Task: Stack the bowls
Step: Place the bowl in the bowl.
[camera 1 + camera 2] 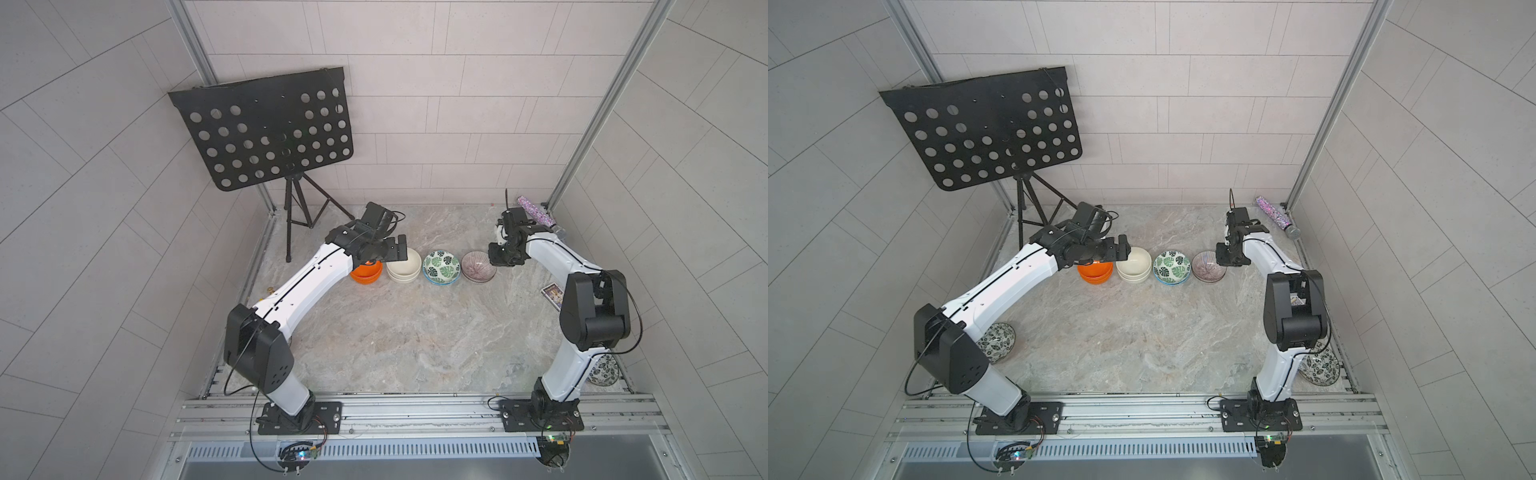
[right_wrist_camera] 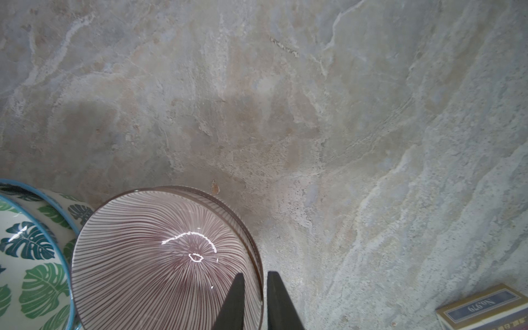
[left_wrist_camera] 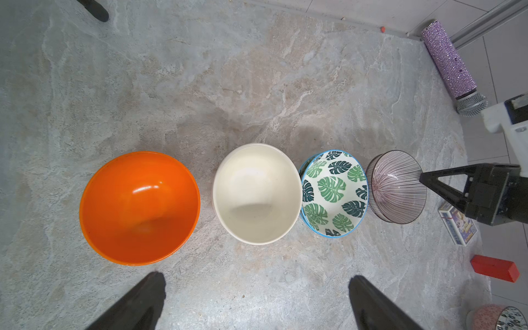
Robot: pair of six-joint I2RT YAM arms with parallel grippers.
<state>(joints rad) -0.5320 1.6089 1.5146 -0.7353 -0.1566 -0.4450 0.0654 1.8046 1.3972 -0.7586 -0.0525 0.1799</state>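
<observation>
I should open my right gripper now, because the purple bowl (image 2: 160, 257) sits inside the bowl beneath it, with their rims close together on the flat table.
Four bowl stacks stand in a row at the table's back: orange (image 1: 365, 275), cream (image 1: 403, 270), green-leaf (image 1: 441, 268) and purple striped (image 1: 478, 266), each showing a second rim beneath. A dark leaf-patterned bowl (image 1: 995, 343) sits behind the left arm's elbow, another (image 1: 1320, 368) by the right arm's base. My left gripper (image 3: 257, 285) hangs open over bare table in front of the orange bowl (image 3: 140, 208) and cream bowl (image 3: 257, 194). My right gripper (image 2: 254, 278) straddles the purple bowl's (image 2: 160, 257) rim, one finger inside, one outside, with a narrow gap showing.
A black perforated music stand (image 1: 266, 129) stands at the back left. A glittery purple microphone (image 1: 536, 212) lies in the back right corner. A card box (image 2: 483, 308) lies by the right arm, with a red block (image 3: 494, 268) nearer the front.
</observation>
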